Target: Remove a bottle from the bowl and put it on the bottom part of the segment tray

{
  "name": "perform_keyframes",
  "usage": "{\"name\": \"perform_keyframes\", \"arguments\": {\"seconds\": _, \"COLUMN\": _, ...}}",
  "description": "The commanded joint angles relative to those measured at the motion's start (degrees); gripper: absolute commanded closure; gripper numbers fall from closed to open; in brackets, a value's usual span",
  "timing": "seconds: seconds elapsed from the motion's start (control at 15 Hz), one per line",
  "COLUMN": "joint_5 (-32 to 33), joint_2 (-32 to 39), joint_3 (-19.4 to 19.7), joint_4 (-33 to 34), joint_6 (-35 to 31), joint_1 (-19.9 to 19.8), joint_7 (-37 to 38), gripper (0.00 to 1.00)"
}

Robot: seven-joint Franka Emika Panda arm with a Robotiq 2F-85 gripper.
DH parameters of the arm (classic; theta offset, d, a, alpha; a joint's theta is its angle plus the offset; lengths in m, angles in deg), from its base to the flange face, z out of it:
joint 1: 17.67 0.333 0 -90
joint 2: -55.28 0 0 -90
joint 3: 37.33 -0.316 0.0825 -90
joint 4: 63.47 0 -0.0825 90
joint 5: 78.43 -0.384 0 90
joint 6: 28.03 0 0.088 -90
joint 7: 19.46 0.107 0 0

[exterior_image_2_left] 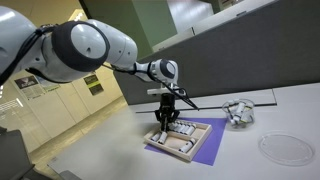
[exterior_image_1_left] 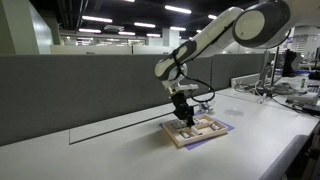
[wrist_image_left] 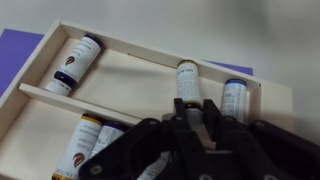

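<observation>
The white bottle is low between the sides of the tray's section, so it is time to open my gripper now.
A wooden segment tray (wrist_image_left: 150, 45) lies on a purple mat (wrist_image_left: 20, 45); it shows in both exterior views (exterior_image_1_left: 198, 130) (exterior_image_2_left: 185, 140). My gripper (wrist_image_left: 193, 103) is low over the tray, its fingers closed on the sides of a small white bottle (wrist_image_left: 187, 78) with a white cap that lies in a tray compartment. In both exterior views the gripper (exterior_image_1_left: 183, 115) (exterior_image_2_left: 165, 122) points down at a slant onto the tray. A clear bowl-like container (exterior_image_2_left: 237, 112) sits on the table beyond the tray; it holds more small white bottles.
More bottles lie in the tray: one in the upper left segment (wrist_image_left: 75, 62), one beside the held bottle (wrist_image_left: 236, 95), two at the lower left (wrist_image_left: 90, 142). A clear round plate (exterior_image_2_left: 285, 148) lies on the white table. A grey partition (exterior_image_1_left: 80, 90) stands behind.
</observation>
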Motion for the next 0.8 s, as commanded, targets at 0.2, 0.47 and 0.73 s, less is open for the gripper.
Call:
{"name": "perform_keyframes", "arguments": {"seconds": 0.2, "joint_5": 0.2, "joint_2": -0.4, "joint_3": -0.1, "joint_4": 2.5, "joint_6": 2.7, "joint_1": 0.0, "joint_7": -0.9, "gripper": 0.50}}
{"name": "perform_keyframes", "arguments": {"seconds": 0.47, "joint_5": 0.0, "joint_2": -2.1, "joint_3": -0.1, "joint_4": 3.3, "joint_6": 2.1, "joint_1": -0.8, "joint_7": -2.5, "gripper": 0.71}}
{"name": "perform_keyframes", "arguments": {"seconds": 0.73, "joint_5": 0.3, "joint_2": -3.2, "joint_3": 0.3, "joint_4": 2.6, "joint_6": 2.3, "joint_1": -1.5, "joint_7": -3.9, "gripper": 0.83}}
